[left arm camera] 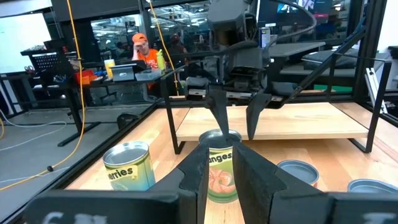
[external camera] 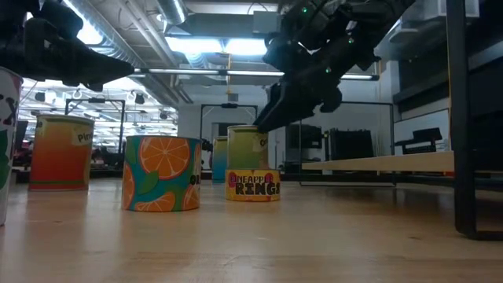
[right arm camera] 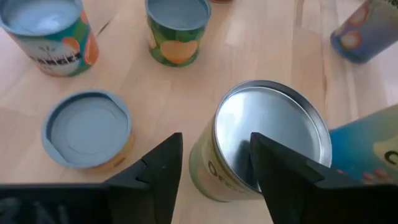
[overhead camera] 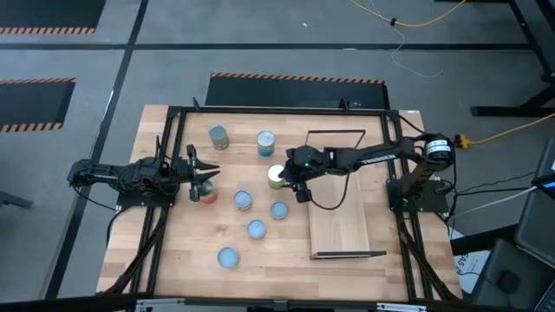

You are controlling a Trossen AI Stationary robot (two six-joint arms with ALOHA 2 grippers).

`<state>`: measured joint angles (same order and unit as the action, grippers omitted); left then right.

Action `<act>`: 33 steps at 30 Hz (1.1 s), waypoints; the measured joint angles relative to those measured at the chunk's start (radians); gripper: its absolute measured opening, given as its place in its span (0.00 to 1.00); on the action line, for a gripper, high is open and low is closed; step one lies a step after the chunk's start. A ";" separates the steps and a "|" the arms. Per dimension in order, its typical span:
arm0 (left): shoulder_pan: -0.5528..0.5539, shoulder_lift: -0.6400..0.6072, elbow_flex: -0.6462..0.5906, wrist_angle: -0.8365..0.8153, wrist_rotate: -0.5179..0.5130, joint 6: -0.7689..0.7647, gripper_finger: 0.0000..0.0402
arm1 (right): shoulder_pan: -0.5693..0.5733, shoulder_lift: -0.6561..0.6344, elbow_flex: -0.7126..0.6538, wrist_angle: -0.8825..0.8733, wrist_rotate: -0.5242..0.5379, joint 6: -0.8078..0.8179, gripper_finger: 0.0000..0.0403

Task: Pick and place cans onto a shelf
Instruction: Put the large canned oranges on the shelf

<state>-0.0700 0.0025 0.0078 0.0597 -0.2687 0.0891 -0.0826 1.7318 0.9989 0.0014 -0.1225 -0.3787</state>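
Observation:
The right gripper's fingers are on both sides of the can's rim [right arm camera: 216,138], one of them down by the silver lid [right arm camera: 278,121], so the right gripper should close on the silver-topped can now.
Several cans stand upright on the planked tabletop left of the shelf [overhead camera: 342,212], a pale board with dark frames at both short ends. My right gripper [overhead camera: 291,179] is open and points down over a silver-topped can [overhead camera: 276,176], also in the right wrist view [right arm camera: 273,134]. One finger stands above the can's top, the other outside its wall. My left gripper [overhead camera: 202,172] is open and empty. It is raised above the table, beside a can with an orange-red side [overhead camera: 207,193]. My right gripper comes at the silver-topped can from above. One fingertip [right arm camera: 264,155] is over the can's lid near its rim [right arm camera: 233,162], the other [right arm camera: 165,165] is outside the wall. I cannot tell whether either finger touches the can, which stands upright on the table.
Blue-topped cans stand close by [overhead camera: 243,200], [overhead camera: 278,211], [overhead camera: 256,229], and others farther off [overhead camera: 218,136], [overhead camera: 265,141], [overhead camera: 227,257]. The shelf board's surface [overhead camera: 338,234] is bare. A person sits at a desk beyond the table [left arm camera: 140,53].

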 joint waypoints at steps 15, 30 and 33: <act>0.000 0.000 0.000 0.000 0.000 0.000 0.16 | 0.000 0.005 0.001 0.004 -0.004 -0.019 0.10; 0.000 0.000 0.000 0.000 0.000 0.000 0.16 | 0.000 -0.031 -0.005 -0.030 0.002 -0.015 0.01; 0.000 0.000 0.000 0.000 0.000 0.000 0.16 | 0.000 -0.091 -0.005 -0.042 0.002 -0.015 0.01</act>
<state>-0.0700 0.0025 0.0078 0.0593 -0.2684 0.0891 -0.0822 1.6410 0.9935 -0.0407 -0.1202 -0.3935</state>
